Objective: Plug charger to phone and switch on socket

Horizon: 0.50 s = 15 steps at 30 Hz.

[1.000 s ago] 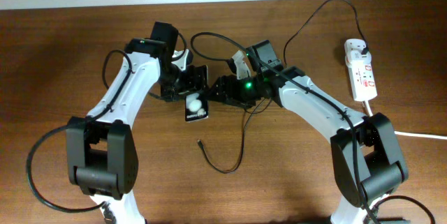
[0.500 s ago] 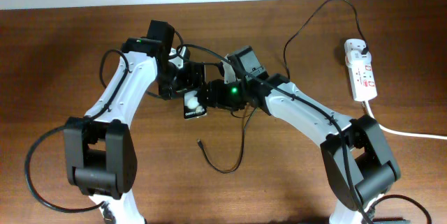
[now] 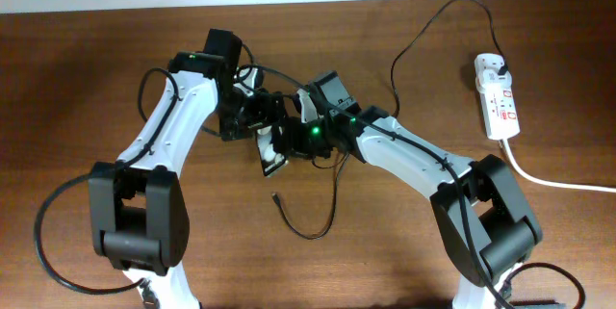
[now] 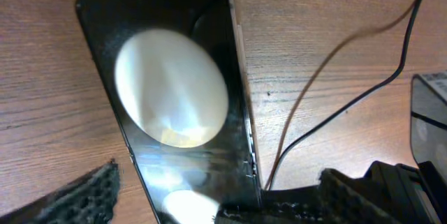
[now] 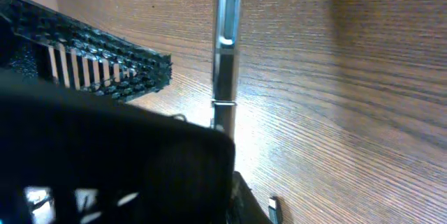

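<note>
I should next grab the phone with my left gripper across its thickness at a long edge (image 3: pixel 259 146) (image 4: pixel 133 154), which leaves its lettered short end free for plugging in the charger.
The black phone (image 3: pixel 273 158) is held up in the air between the two arms. In the left wrist view its glossy screen (image 4: pixel 171 88) shows round white glare. My left gripper (image 3: pixel 262 121) is open, its fingers wide apart on either side of the phone's near end. My right gripper (image 3: pixel 284 142) is shut on the phone, whose thin edge (image 5: pixel 225 49) runs down into its dark jaws. The charger is a thin black cable (image 3: pixel 327 203); its connector tip (image 3: pixel 275 194) lies loose on the table, also visible in the right wrist view (image 5: pixel 274 206). The white socket (image 3: pixel 499 97) sits at the far right.
A thick white cord (image 3: pixel 563 183) leaves the socket toward the right edge. The black cable loops from the socket's top (image 3: pixel 452 6) across the back of the table and under the right arm. My left gripper's ridged finger (image 5: pixel 105 49) stands close beside the phone.
My right gripper slid left onto the phone and closed on it. The left gripper opened wider. The phone turned a little.
</note>
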### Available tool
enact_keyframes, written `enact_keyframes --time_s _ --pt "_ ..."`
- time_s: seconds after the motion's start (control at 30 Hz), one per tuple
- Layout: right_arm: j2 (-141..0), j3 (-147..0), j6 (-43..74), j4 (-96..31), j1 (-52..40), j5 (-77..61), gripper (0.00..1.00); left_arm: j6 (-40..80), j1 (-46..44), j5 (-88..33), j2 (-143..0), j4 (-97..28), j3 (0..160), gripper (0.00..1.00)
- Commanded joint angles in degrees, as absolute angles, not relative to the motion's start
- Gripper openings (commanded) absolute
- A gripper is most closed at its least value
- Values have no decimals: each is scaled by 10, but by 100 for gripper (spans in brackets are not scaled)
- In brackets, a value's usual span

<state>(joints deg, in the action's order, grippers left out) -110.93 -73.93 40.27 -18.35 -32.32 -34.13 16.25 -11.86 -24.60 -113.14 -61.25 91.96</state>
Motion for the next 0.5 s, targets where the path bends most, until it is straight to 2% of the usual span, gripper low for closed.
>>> enact_keyframes --time_s 0.0,0.13,0.23,0.3,0.37,0.43,0.47 --pt "-1101 -748 394 -164 -301 -390 4 118 -120 -307 -1112 -621 926 97" --pt "-1086 -748 378 -103 -243 -540 4 60 -63 -439 -1077 -608 929 96" --pt "-1086 -748 382 39 -209 -683 4 -1 -24 -535 -1041 -583 929 96" --pt "-1086 -748 432 122 -205 -707 4 -1 -16 -557 -1029 -563 929 88" --pt "-1086 -748 470 165 -210 -707 4 -1 -13 -627 -1028 -532 929 84" --pt "-1086 -748 475 186 -218 -707 4 0 -13 -708 -1028 -473 929 77" --pt "-1086 -748 475 187 -219 -707 4 0 -13 -734 -1028 -450 929 70"
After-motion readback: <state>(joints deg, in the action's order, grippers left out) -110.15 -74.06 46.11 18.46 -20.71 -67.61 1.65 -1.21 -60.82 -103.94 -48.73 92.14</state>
